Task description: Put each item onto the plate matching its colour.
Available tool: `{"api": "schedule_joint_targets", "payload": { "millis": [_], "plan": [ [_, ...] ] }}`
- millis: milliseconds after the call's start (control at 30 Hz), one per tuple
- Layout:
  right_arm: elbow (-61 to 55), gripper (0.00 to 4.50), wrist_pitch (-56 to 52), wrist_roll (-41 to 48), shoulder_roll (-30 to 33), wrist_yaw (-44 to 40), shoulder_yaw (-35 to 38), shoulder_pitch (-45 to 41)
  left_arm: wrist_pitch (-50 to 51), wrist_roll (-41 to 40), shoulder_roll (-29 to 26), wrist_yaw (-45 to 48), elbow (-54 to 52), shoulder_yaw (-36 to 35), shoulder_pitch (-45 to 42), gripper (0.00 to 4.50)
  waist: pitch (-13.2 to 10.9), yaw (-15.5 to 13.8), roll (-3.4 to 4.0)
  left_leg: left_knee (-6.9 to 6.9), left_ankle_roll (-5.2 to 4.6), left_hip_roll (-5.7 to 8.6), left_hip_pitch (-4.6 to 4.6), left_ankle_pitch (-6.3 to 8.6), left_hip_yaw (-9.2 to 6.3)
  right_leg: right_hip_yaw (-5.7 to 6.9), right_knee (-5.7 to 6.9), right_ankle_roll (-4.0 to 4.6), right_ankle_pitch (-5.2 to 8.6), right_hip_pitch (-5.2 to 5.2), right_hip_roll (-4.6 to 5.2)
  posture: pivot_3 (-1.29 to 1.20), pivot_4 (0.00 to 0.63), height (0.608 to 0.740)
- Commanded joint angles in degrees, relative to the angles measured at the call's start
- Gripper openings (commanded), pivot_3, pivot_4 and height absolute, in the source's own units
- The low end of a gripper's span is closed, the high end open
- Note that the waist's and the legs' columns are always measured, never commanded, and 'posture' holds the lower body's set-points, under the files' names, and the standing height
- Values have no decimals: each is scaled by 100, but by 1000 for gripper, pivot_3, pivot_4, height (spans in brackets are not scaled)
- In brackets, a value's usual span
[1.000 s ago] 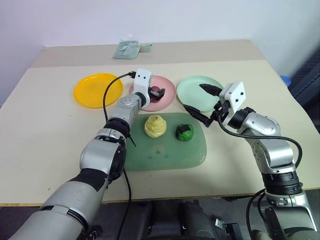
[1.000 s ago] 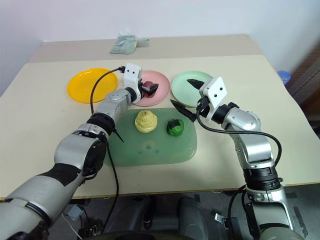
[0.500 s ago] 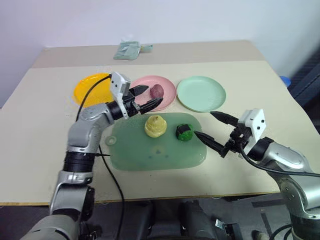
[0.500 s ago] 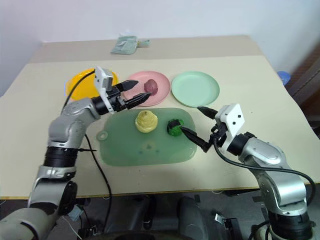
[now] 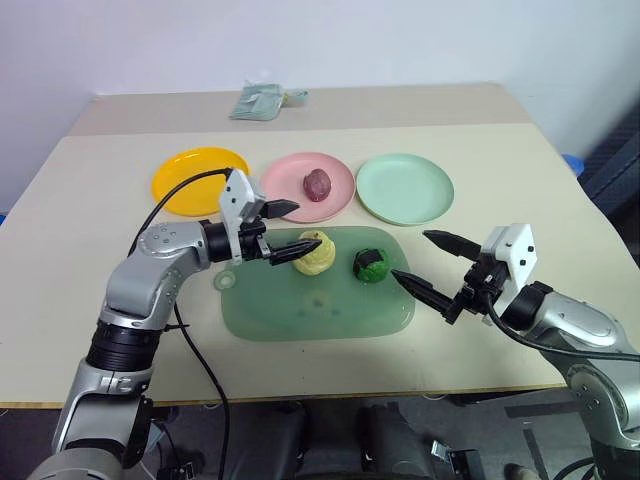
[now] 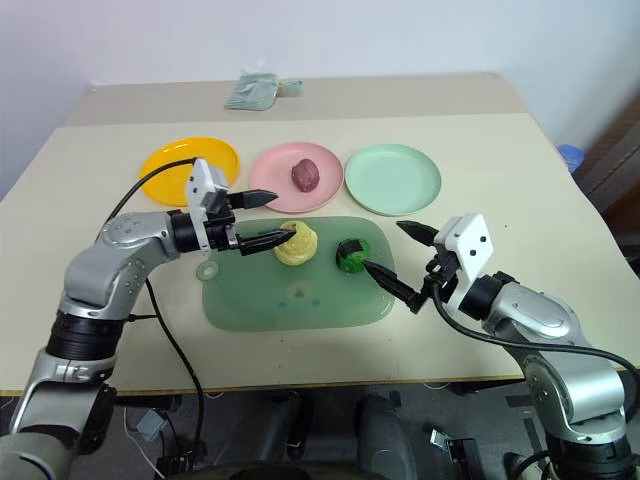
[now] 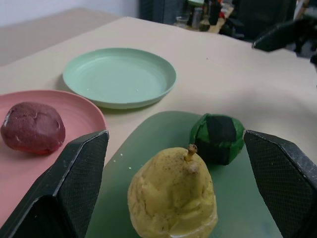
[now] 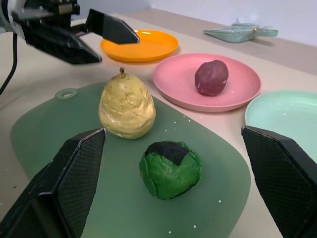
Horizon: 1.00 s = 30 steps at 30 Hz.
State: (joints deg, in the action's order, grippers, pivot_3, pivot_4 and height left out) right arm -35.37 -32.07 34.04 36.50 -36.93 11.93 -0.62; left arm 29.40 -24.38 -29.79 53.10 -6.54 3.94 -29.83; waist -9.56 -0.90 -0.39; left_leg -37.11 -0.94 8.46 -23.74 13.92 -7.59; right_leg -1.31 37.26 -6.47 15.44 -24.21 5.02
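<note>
I need to lower my left gripper about 4 cm toward the yellow mound (image 5: 314,253) on the green board (image 5: 310,300) before I close it on the mound, because my fingers stop short of the mound.
The maroon-purple ball (image 5: 316,184) lies on the pink plate (image 5: 285,178). On either side stand the orange-yellow plate (image 5: 198,180) and the mint green plate (image 5: 404,187), both bare. The pale yellow mound (image 5: 314,253) and the green ball (image 5: 370,264) sit on the translucent green board (image 5: 310,300). My left gripper (image 5: 308,225) is open at the left of the yellow mound, its lower fingertip close to the mound. In the left wrist view the mound (image 7: 173,198) lies ahead between the fingers. My right gripper (image 5: 410,253) is open just right of the green ball, holding nothing.
A folded pale green packet (image 5: 262,100) lies at the far edge of the table. A blue object (image 5: 572,160) shows past the table's right edge. Bare tabletop (image 5: 90,220) stretches left of the plates and on the near right.
My left gripper has let go of the maroon ball on the pink plate and drawn back to the yellow mound. My right gripper pulled back toward the near right, then held still.
</note>
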Motion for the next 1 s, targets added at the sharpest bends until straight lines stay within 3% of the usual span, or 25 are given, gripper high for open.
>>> {"api": "schedule_joint_targets", "payload": {
  "millis": [33, 267, 500, 600, 1000],
  "plan": [
    [-214, 4500, 87, 35, -28, 57, -6, -34, -307, 243, 90, -97, -74, 204, 164, 4446, 0, 10, 0, 1, 0, 0, 0, 0, 0, 0, 0, 0, 0, -1, 0, 0, 150, 740],
    [-204, 4500, 129, 4, -11, 88, -60, -22, -606, 848, 164, -421, 154, 522, 313, 4446, 0, 5, 0, 0, 0, 0, 0, 0, 0, 0, 0, 0, 0, -1, 0, 0, 150, 740],
    [-109, 4500, 204, -11, 15, 39, -19, -8, -992, 1203, 514, -1074, 330, 366, 388, 4446, 0, 0, 0, 0, 0, 0, 0, 0, 0, 0, 1, 0, 0, 0, 0, 0, 150, 740],
    [-87, 4500, 221, -20, 7, 36, -31, -17, -666, 784, 590, -836, 241, 266, 445, 4446, 1, 8, 0, -1, 0, 0, 0, 0, 0, 0, 1, 0, 0, 0, 0, 0, 150, 740],
    [-9, 4500, 357, -129, 3, 18, -64, -18, -640, 928, 899, -1454, 269, 170, 410, 4446, 2, 2, -1, -2, 0, 0, 0, 0, 0, 0, 2, 0, 0, 0, 0, 0, 150, 740]
  ]
}}
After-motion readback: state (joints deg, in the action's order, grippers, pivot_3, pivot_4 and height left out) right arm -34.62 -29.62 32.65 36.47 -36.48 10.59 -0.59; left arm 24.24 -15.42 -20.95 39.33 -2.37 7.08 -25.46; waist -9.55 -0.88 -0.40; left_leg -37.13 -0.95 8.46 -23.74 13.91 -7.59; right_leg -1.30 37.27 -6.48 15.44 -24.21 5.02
